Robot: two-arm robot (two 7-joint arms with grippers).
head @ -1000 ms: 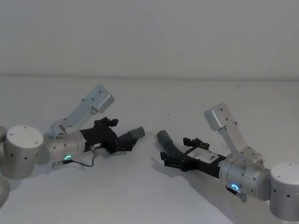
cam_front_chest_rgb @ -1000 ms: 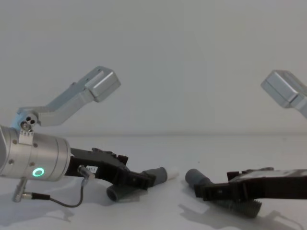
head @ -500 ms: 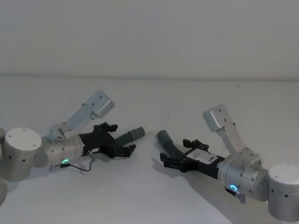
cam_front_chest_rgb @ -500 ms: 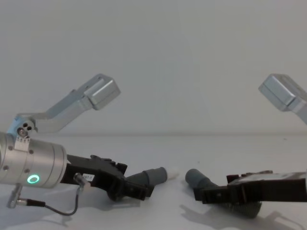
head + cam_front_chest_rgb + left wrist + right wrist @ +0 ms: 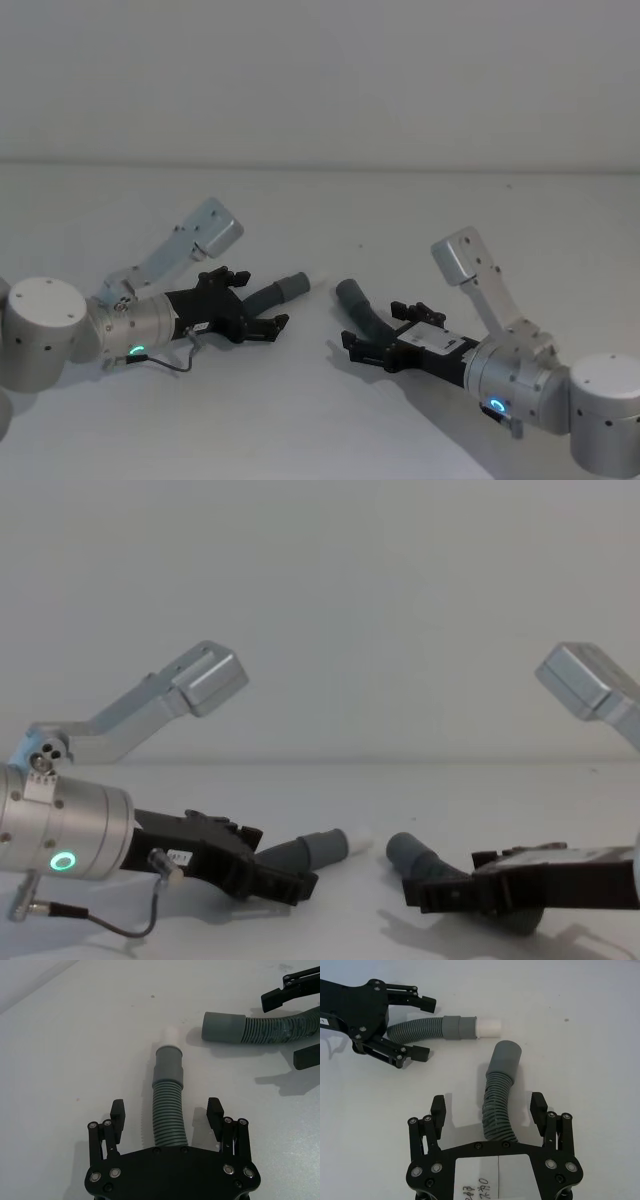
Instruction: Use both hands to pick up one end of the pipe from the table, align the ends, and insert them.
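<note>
I should next grab the pipe piece by its ribbed part (image 5: pixel 168 1115) with my left gripper. Then the pipe piece's white spigot will be free to slide into the other piece.
Two dark-grey corrugated pipe pieces lie on the white table (image 5: pixel 320 420), their ends facing each other a short gap apart. The left piece (image 5: pixel 169 1110) has a smooth cuff (image 5: pixel 168 1062) with a white spigot (image 5: pixel 170 1037). My left gripper (image 5: pixel 166 1106) is open and straddles its ribbed part, fingers clear on both sides. The right piece (image 5: pixel 497 1110) ends in a plain hollow cuff (image 5: pixel 505 1057). My right gripper (image 5: pixel 488 1103), with a white label, is open astride it. In the head view the left gripper (image 5: pixel 262 297) and right gripper (image 5: pixel 372 325) sit low, pointing inward at each other.
A plain pale wall rises behind the table's far edge (image 5: pixel 320 165). Each arm's silver elbow link stands above the surface, on the left (image 5: pixel 205 225) and on the right (image 5: pixel 460 255). A thin black cable (image 5: pixel 170 360) hangs under the left wrist.
The left arm has moved down, so its gripper sits lower around the pipe and a little further from the cuff than before. The right arm has shifted only slightly. Both pipe pieces lie where they were.
</note>
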